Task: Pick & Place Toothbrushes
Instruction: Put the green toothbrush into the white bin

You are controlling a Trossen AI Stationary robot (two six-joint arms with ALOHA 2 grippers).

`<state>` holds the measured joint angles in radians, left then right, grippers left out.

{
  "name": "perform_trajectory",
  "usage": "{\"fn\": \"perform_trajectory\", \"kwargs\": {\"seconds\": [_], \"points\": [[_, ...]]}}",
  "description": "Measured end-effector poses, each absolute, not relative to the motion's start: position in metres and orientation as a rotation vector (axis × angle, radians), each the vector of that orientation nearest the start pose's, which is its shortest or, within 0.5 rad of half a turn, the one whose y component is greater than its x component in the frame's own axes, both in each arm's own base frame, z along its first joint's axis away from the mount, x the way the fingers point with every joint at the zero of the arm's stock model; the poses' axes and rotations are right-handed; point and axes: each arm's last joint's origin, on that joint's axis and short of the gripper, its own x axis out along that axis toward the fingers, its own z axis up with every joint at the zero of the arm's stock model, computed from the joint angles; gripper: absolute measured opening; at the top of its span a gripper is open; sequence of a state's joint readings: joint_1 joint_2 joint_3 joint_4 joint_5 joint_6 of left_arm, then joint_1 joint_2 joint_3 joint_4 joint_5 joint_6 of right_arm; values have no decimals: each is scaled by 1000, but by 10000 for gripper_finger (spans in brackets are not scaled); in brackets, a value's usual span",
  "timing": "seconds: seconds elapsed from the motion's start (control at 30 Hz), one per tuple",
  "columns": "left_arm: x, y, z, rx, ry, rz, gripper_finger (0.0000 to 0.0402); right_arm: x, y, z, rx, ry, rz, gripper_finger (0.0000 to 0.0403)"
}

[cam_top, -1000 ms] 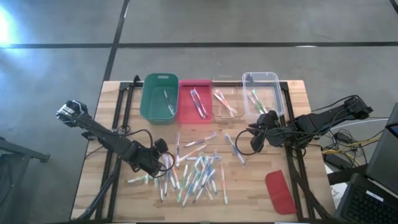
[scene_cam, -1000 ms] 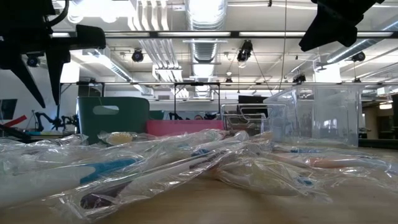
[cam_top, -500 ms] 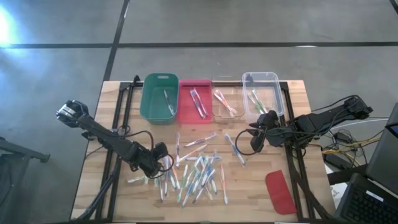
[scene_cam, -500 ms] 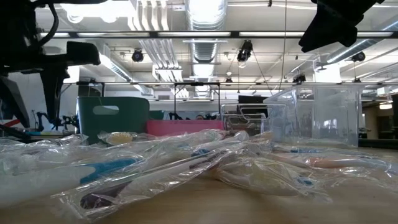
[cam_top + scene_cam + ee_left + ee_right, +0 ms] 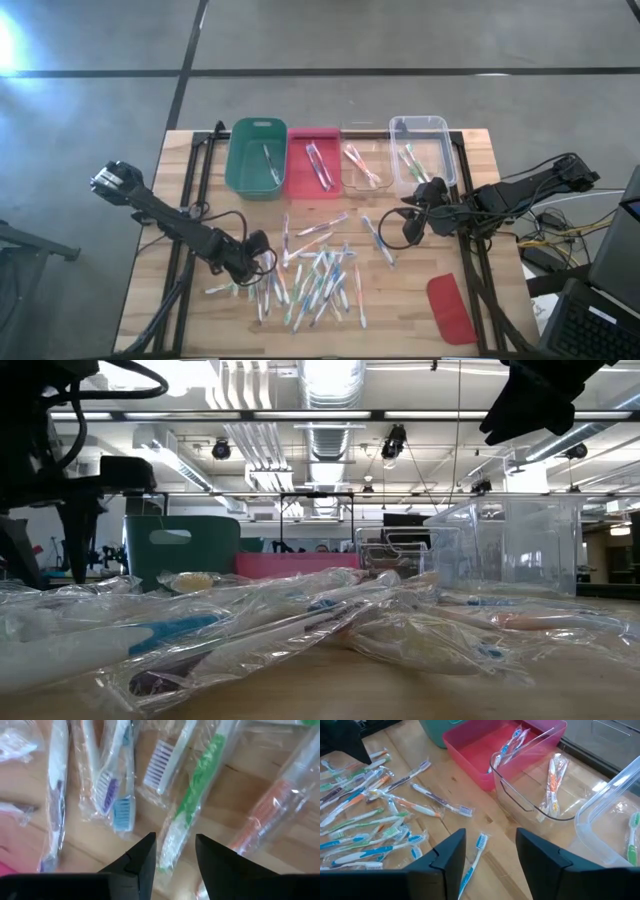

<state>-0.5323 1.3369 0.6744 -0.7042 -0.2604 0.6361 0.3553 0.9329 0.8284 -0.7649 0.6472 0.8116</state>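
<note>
Next, my left gripper takes hold of the green toothbrush by its handle end (image 5: 174, 841) to carry it over to the green bin.
Several wrapped toothbrushes (image 5: 315, 275) lie loose on the wooden table, and one or two more lie in each bin. My left gripper (image 5: 262, 262) points down over the pile's left edge, open. In the left wrist view its fingers (image 5: 175, 845) stand on either side of the lower end of a green toothbrush (image 5: 192, 795); I see no touch. In the low view it hangs just above the wrappers (image 5: 45, 550). My right gripper (image 5: 412, 222) hovers open (image 5: 490, 845) above the table in front of the clear bins, over a blue toothbrush (image 5: 472, 860).
Along the far edge stand a green bin (image 5: 256, 158), a pink bin (image 5: 313, 160) and two clear bins (image 5: 365, 165) (image 5: 420, 150). A flat red lid (image 5: 450, 308) lies near the right front corner. Cables run over the table beside both arms.
My left gripper has sunk toward the left edge of the toothbrush pile, and its fingers have spread wider. The toothbrushes lie as they did.
</note>
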Motion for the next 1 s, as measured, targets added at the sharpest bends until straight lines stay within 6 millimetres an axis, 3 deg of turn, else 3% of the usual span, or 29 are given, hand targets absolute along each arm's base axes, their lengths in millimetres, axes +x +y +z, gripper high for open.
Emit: {"fn": "perform_trajectory", "kwargs": {"seconds": [0.37, 0.63, 0.87, 1.0], "points": [[180, -98, 145, 1128, 1171, -697, 140, 167, 43, 280, 348, 593, -552, 189], [182, -99, 137, 1264, 1168, -822, 91, 167, 43, 280, 347, 594, -552, 188], [185, -101, 144, 1295, 1152, -849, 35, 167, 43, 280, 345, 594, -551, 165], [194, -105, 156, 1308, 1121, -827, 28, 167, 43, 280, 347, 594, -552, 151]]}}
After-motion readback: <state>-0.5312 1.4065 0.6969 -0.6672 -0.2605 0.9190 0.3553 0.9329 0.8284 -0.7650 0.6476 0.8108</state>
